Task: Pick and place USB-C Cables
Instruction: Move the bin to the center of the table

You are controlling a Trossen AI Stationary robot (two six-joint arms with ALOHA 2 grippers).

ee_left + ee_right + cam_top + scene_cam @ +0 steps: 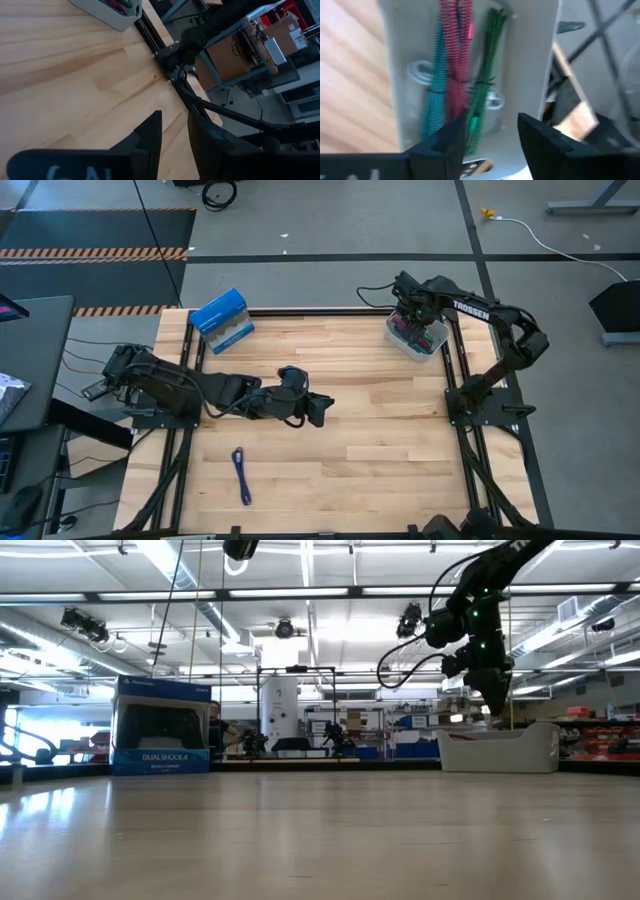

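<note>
My right gripper needs to grab the tray by its rim (392, 92) next. Then it can bring the tray closer to the purple-blue cable for packing.
A grey tray (418, 338) stands at the table's far right. Teal (436, 90), maroon (456, 60) and green (485, 75) coiled cables lie in it, with a pale cable end (418, 71) beside them. A purple-blue cable (241, 476) lies flat on the table near the front left. My right gripper (492, 140) hovers open and empty just above the tray, and it also shows in the low view (492, 685). My left gripper (320, 410) hovers high over the table's middle, open by a narrow gap and empty (175, 140).
A blue box (222, 320) stands at the table's far left, and it also shows in the low view (162, 728). Black frame rails (455, 370) run along the table's sides. Bare wood lies between the purple-blue cable and the tray.
</note>
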